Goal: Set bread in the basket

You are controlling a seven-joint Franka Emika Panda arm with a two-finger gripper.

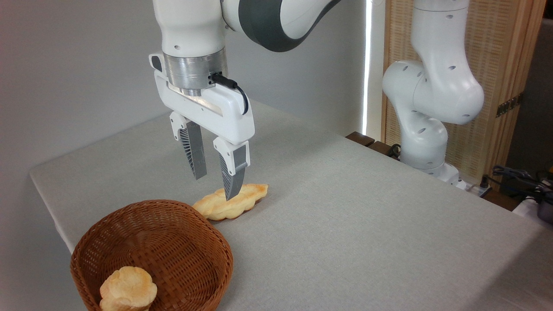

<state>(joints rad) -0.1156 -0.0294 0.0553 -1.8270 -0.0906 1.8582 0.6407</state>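
Note:
My gripper is to put the long twisted bread into the basket, so it needs to grab the bread by its middle next.
The bread, a long pale-golden twisted loaf with toasted tips, lies on the grey table just behind the basket. The basket is round brown wicker and stands at the table's near left corner. My gripper hangs open directly over the loaf's middle, fingers pointing down. The right fingertip overlaps the loaf in the picture, while the left one sits behind it, apart from the bread. Nothing is held.
A short, round bread piece sits inside the basket at its front. The grey table stretches to the right. The arm's white base stands at the far right edge, with cables beyond it.

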